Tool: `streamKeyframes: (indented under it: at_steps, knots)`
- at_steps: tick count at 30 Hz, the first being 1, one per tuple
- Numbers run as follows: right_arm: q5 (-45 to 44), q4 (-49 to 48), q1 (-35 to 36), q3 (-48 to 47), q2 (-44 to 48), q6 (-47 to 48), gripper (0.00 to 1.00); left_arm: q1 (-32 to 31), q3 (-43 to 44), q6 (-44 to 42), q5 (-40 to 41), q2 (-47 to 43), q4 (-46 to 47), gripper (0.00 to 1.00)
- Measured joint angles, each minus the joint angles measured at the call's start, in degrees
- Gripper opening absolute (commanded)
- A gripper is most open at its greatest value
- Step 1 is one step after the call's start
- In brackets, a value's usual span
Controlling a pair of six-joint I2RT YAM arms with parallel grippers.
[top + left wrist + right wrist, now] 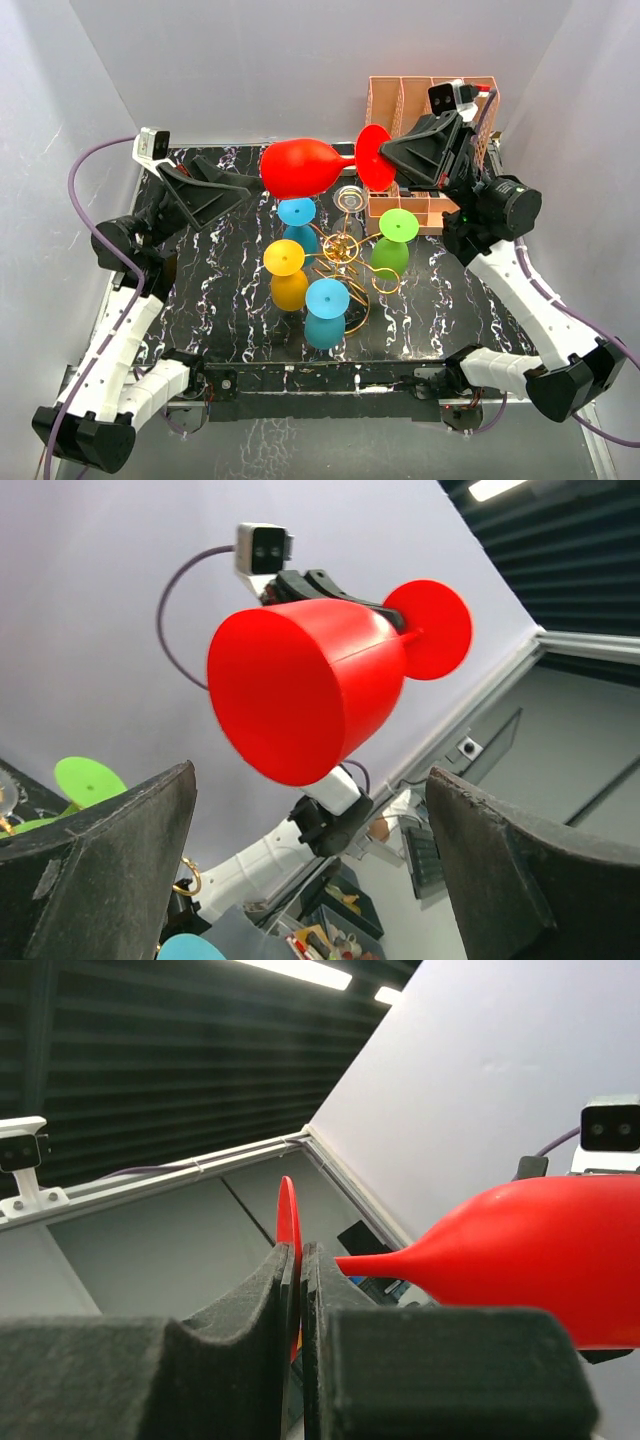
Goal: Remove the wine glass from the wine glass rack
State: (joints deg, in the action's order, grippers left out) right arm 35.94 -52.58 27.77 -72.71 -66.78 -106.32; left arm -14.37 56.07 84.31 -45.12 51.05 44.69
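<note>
The robot's left gripper needs to reach the red wine glass and grab its bowl's rim, so the right gripper can let go of the glass's foot and leave it free for setting the glass upright.
A red wine glass lies level in the air above the gold wire wine glass rack, clear of its arms. My right gripper is shut on the glass's round foot, and in the right wrist view the thin red foot sits pinched between the pads with the bowl off to the right. My left gripper stands open just left of the bowl's mouth. In the left wrist view the bowl hangs beyond the wide-apart fingers, apart from them.
Blue, yellow, cyan and green glasses hang upside down on the rack. An orange slotted organizer stands at the back right, behind my right arm. White walls enclose the black marbled mat.
</note>
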Motion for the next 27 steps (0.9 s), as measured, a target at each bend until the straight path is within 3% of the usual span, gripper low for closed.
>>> streamKeyframes:
  at_steps: [6, 13, 21, 24, 27]
  knots:
    - [0.0, -3.1, 1.0, 2.3, -1.0, -3.7, 0.08, 0.0, -1.2, 10.2, -2.5, 3.7, 16.4, 0.78]
    - [-0.3, -6.5, 4.7, 4.3, -5.6, -6.4, 0.07, 0.0, -2.2, 21.3, -3.3, 8.0, 32.1, 0.42]
    - [-3.3, -10.9, 5.7, 8.1, -6.1, -7.1, 0.09, 0.0, -4.8, 27.7, -3.4, 9.4, 40.2, 0.12]
    - [-4.3, -11.4, 5.9, 9.8, -5.7, -6.7, 0.19, 0.0, -5.5, 27.7, -3.4, 8.7, 40.0, 0.01]
    - [-5.4, -11.0, 5.9, 11.8, -4.5, -4.6, 0.33, 0.0, -5.6, 26.8, -3.2, 7.5, 38.4, 0.0]
